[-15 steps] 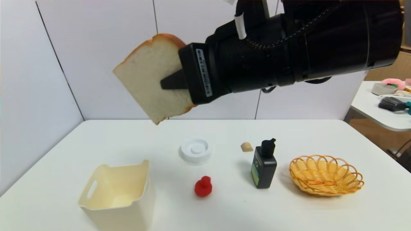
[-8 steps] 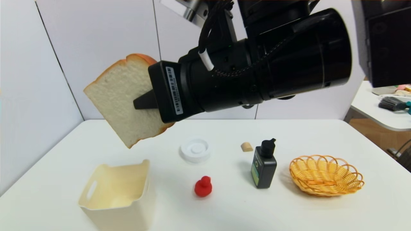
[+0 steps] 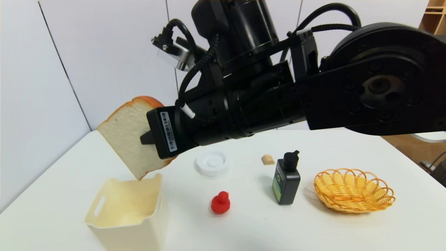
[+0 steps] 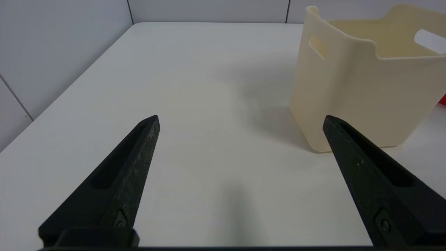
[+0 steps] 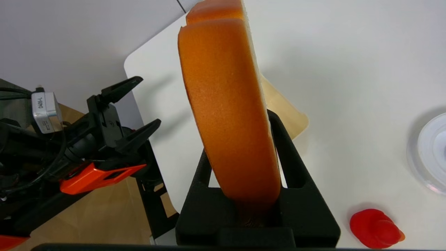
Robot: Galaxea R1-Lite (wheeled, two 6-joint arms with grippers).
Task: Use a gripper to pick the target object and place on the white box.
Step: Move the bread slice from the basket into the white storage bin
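Note:
My right gripper is still holding the toast too high to let go: the toast's lower corner (image 3: 139,176) is above the white box's rim (image 3: 119,226). It needs to first lower the toast.
A thick slice of toast (image 3: 123,134), the target object, with a white face and orange-brown crust, hangs tilted in the air. My right gripper (image 3: 143,138) is shut on it. Its lowest corner is just above the far rim of the cream-white box (image 3: 125,205) at the table's front left. The right wrist view shows the crust edge (image 5: 230,111) clamped in the right gripper (image 5: 237,136), with a bit of the box (image 5: 284,111) behind it. My left gripper (image 4: 240,120) stands open and empty low over the table, beside the box (image 4: 366,80).
A round white dish (image 3: 212,163), a red toy (image 3: 220,203), a tan cork (image 3: 267,159), a black pump bottle (image 3: 286,181) and a wicker basket (image 3: 353,190) stand to the right of the box. The table edge lies left of the box.
My right gripper has carried the toast down and to the left, from high over the table's back to just above the box's far rim. The left arm has not moved.

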